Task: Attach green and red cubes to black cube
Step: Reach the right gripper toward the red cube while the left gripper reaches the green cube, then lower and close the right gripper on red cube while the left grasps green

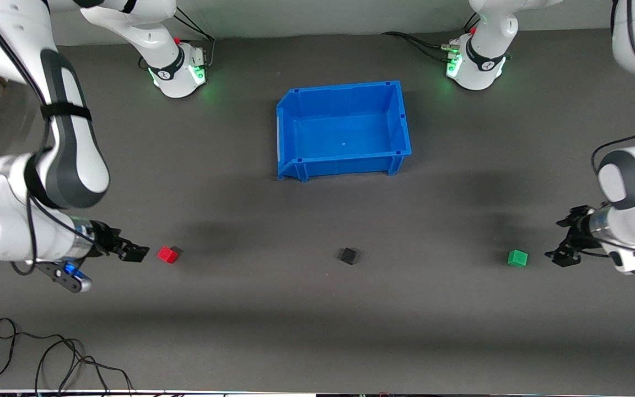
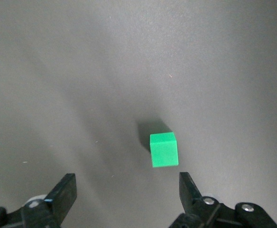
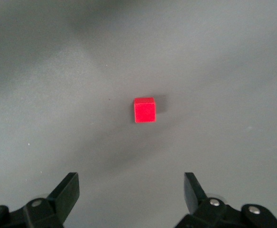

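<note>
The red cube (image 1: pixel 167 254) needs to go onto the black cube (image 1: pixel 349 256), so my right gripper should next grab the red cube by its opposite sides.
The black cube (image 1: pixel 349 256) sits on the grey table midway between the arms. The red cube (image 1: pixel 167 254) lies toward the right arm's end; it also shows in the right wrist view (image 3: pixel 144 110). The green cube (image 1: pixel 517 258) lies toward the left arm's end; it also shows in the left wrist view (image 2: pixel 164 149). My right gripper (image 1: pixel 133 252) is open and empty, high beside the red cube, apart from it (image 3: pixel 129 187). My left gripper (image 1: pixel 560 242) is open and empty, high beside the green cube, apart from it (image 2: pixel 126 187).
An empty blue bin (image 1: pixel 290 124) stands farther from the front camera than the cubes, between the two arm bases. Loose black cables (image 1: pixel 47 358) lie at the table's front edge toward the right arm's end.
</note>
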{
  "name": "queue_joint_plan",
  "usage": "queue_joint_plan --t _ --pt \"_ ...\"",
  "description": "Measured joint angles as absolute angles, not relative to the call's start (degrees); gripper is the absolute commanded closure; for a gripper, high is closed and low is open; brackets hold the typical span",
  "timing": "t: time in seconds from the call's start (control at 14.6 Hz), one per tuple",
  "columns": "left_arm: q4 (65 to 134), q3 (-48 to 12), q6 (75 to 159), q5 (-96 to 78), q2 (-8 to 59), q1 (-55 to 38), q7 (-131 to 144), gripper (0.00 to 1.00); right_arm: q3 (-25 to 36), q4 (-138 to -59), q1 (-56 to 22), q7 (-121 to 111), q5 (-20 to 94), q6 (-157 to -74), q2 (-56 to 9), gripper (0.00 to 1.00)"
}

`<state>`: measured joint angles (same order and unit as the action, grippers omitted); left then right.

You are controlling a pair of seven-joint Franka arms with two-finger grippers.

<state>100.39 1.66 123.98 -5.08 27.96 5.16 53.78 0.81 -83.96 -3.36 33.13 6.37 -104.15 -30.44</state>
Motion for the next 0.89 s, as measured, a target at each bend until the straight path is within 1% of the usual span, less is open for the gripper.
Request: queue_joint_plan --t 0.07,0.21,0.55,0.89 --pt "100.3 1.7 125.5 -5.2 29.2 4.8 54.9 0.04 0.9 -84.0 -3.3 33.1 6.7 -105.3 -31.8 0.02" --pt "99.2 1.7 128.0 -5.2 32.0 4.3 57.2 0.11 1.0 -84.0 -3.3 33.1 6.8 -107.5 -34.1 0.02" --pt "96.9 1.6 131.4 -5.3 37.7 4.1 58.6 0.13 1.0 -85.7 -3.4 33.2 6.8 -114.2 -38.2 0.02" --pt "96.7 1.7 134.0 -5.3 39.8 4.1 58.7 0.15 1.0 -86.6 -3.5 33.1 4.9 -117.3 -41.2 0.02"
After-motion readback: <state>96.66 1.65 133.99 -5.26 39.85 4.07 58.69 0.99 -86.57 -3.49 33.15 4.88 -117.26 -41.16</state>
